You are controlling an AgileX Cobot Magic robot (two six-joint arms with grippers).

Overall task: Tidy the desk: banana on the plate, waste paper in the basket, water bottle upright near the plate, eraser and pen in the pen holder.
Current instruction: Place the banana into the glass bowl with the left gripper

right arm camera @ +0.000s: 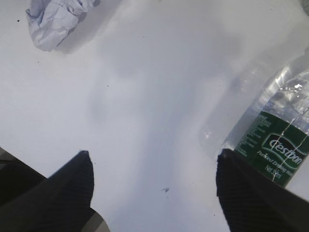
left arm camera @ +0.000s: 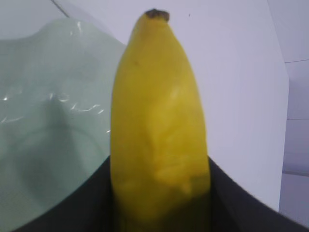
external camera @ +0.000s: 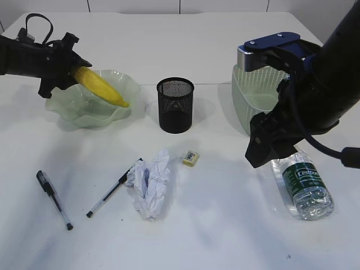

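My left gripper releases the banana next, since the banana's lower end (external camera: 123, 103) reaches down inside the rim of the ruffled plate (external camera: 73, 109) and the banana would land on the plate.
My left gripper (external camera: 72, 72) is shut on the yellow banana (external camera: 104, 88) and holds it slanted over the pale green ruffled plate (external camera: 73, 109); in the left wrist view the banana (left arm camera: 157, 125) fills the jaws, with the plate (left arm camera: 43, 121) behind. My right gripper (right arm camera: 153, 169) is open and empty above the desk, just left of the lying water bottle (right arm camera: 275, 140), which shows at the right in the exterior view (external camera: 301, 183). The waste paper (external camera: 151, 183), eraser (external camera: 190, 158), two pens (external camera: 53, 198) (external camera: 112, 188), pen holder (external camera: 175, 104) and basket (external camera: 250, 101) are on the desk.
The right arm (external camera: 315, 84) hangs over the basket's front and hides part of it. The waste paper also shows at the top left of the right wrist view (right arm camera: 53, 19).
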